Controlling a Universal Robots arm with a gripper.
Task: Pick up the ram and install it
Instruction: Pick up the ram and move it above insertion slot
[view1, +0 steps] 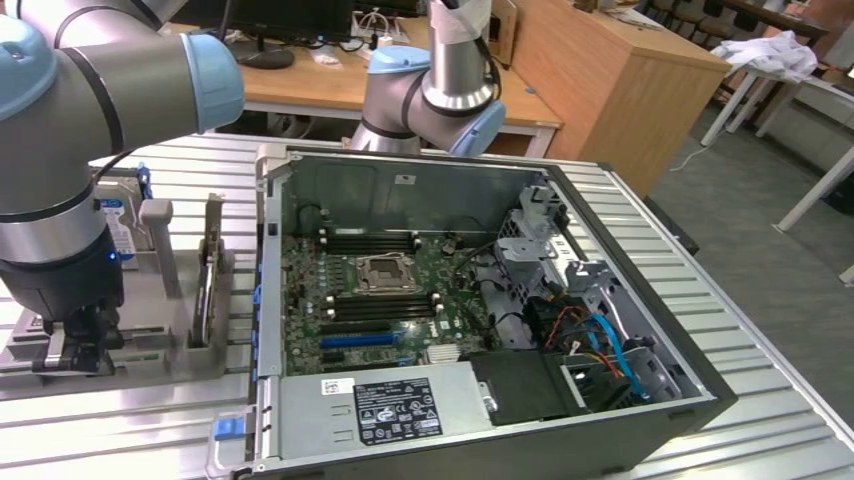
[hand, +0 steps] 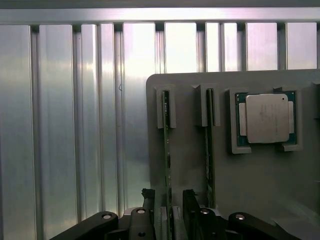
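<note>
The bottom of the ram is tucked into the grey holder's slot (hand: 166, 106). My gripper next needs to grab the ram by its exposed upper edge (hand: 170, 214) to install it.
The ram (hand: 167, 150) is a thin green stick standing on edge in a slot of the grey holder tray (hand: 190, 165). My gripper (hand: 168, 202) is open and straddles its near end. One dark finger (hand: 149, 200) sits on each side, with a small gap to the board. In the exterior view my gripper (view1: 74, 350) hangs low over the holder tray (view1: 140, 355) at that view's left, beside the open computer case (view1: 641, 330). The motherboard's black memory slots (view1: 380, 243) lie beside the processor socket (view1: 384, 272).
A second green stick (hand: 210, 145) stands on edge in the neighbouring slot. A square silver-topped processor (hand: 266, 118) rests in its pocket on the tray. A hard drive with a blue label (view1: 118, 225) stands behind my arm. Ribbed aluminium table (hand: 75, 125) surrounds the tray.
</note>
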